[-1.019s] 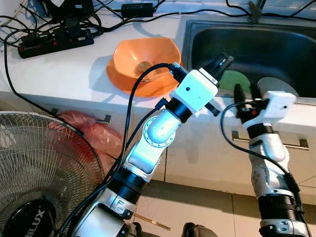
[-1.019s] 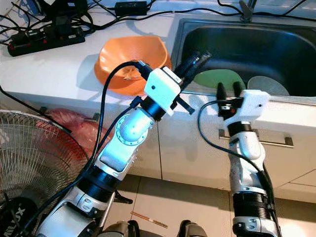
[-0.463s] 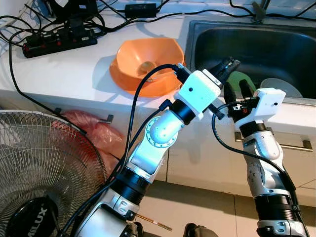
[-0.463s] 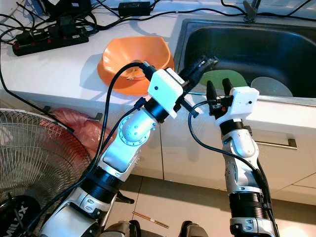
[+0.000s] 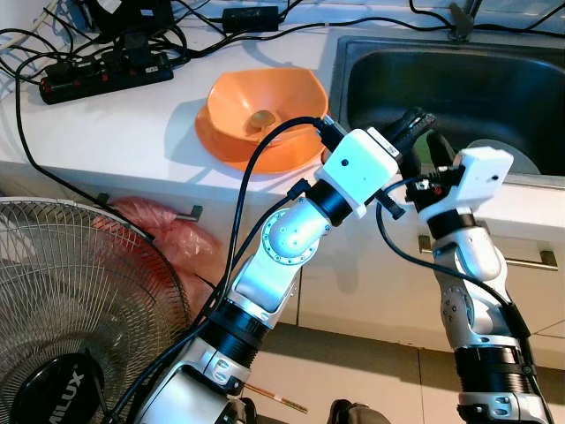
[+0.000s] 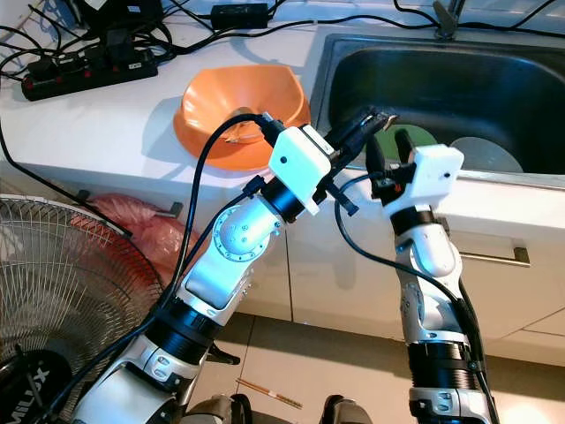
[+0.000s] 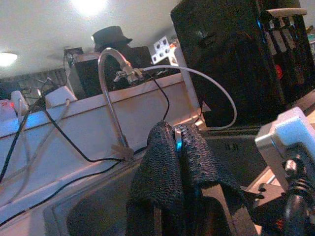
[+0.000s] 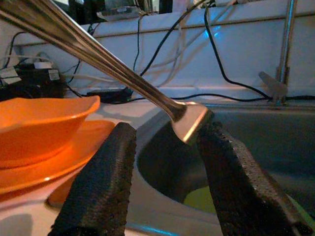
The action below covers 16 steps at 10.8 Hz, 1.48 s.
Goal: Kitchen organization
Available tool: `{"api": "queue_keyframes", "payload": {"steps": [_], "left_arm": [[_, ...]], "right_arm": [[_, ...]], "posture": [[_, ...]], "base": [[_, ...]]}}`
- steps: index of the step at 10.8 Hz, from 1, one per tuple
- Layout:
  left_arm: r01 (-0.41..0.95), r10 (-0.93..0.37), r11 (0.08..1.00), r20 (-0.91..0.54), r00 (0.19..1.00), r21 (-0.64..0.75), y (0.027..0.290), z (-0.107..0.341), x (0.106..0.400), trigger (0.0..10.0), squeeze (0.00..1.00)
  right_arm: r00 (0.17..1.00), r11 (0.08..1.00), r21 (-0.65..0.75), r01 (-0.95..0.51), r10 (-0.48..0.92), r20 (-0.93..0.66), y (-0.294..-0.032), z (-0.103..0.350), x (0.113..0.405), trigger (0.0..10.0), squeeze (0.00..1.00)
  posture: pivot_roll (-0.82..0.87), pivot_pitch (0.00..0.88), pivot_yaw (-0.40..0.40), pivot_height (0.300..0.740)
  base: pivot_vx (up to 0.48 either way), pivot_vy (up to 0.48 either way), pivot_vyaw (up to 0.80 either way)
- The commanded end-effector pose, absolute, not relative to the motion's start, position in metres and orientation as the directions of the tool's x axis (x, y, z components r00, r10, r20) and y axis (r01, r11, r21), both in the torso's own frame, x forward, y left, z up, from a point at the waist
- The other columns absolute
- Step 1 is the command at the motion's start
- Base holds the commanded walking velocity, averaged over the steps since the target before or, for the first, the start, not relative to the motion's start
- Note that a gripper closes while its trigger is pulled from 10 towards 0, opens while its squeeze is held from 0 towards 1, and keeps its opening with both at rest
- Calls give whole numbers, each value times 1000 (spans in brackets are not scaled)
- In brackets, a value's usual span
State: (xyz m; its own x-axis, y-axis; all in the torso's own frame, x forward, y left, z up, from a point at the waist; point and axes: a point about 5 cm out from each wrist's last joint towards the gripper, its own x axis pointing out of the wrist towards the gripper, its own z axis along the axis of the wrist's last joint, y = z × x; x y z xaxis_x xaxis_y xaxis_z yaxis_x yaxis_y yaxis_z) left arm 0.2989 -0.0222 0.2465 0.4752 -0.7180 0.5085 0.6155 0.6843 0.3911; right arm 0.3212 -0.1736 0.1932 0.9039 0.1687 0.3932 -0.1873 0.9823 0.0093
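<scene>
The thin grey metal utensil needs to go into the sink (image 8: 167, 157). I should grab it by its flat end (image 8: 191, 122) with my right gripper next.
My left gripper (image 5: 417, 122) is raised over the sink's front edge, shut on a thin metal utensil (image 8: 98, 51); its steel edge (image 7: 178, 142) shows between the closed fingers. The utensil's flat end (image 8: 189, 120) lies between the two fingers of my right gripper (image 6: 386, 148), which stands open just beside the left one. Whether a finger touches the steel is unclear. An orange bowl (image 5: 260, 102) rests on an orange plate (image 5: 221, 146) on the white counter, left of the sink (image 5: 459, 75). A green plate (image 6: 417, 137) and a grey plate (image 5: 505, 152) lie in the sink.
A black power strip (image 5: 101, 71) and tangled cables run along the counter's back. A standing fan (image 5: 79, 309) and a red bag (image 5: 168, 238) sit low on the left. A cabinet handle (image 5: 534, 258) is below the sink. The faucet (image 7: 110, 98) rises behind the basin.
My right gripper has risen and swung left toward the left gripper, so its open fingers now flank the utensil's end. The left gripper has shifted slightly right.
</scene>
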Motion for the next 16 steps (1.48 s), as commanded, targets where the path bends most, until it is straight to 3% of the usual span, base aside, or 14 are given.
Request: {"api": "queue_keyframes", "payload": {"steps": [1, 11, 16], "left_arm": [[645, -735, 664, 492, 467, 380, -28, 243, 297, 10000, 0], [687, -772, 619, 457, 442, 380, -32, 235, 292, 10000, 0], [701, -788, 598, 446, 425, 389, -34, 233, 289, 10000, 0]], "right_arm": [[885, 975, 11, -220, 195, 424, -166, 203, 321, 10000, 0], [857, 973, 12, -229, 196, 476, -159, 224, 322, 10000, 0], [837, 949, 21, -315, 267, 478, -145, 225, 320, 10000, 0]], "posture": [[-7, 149, 73, 740], [-6, 154, 76, 740], [-5, 147, 78, 740]], "base": [[0, 0, 0], [0, 0, 0], [0, 0, 0]]}}
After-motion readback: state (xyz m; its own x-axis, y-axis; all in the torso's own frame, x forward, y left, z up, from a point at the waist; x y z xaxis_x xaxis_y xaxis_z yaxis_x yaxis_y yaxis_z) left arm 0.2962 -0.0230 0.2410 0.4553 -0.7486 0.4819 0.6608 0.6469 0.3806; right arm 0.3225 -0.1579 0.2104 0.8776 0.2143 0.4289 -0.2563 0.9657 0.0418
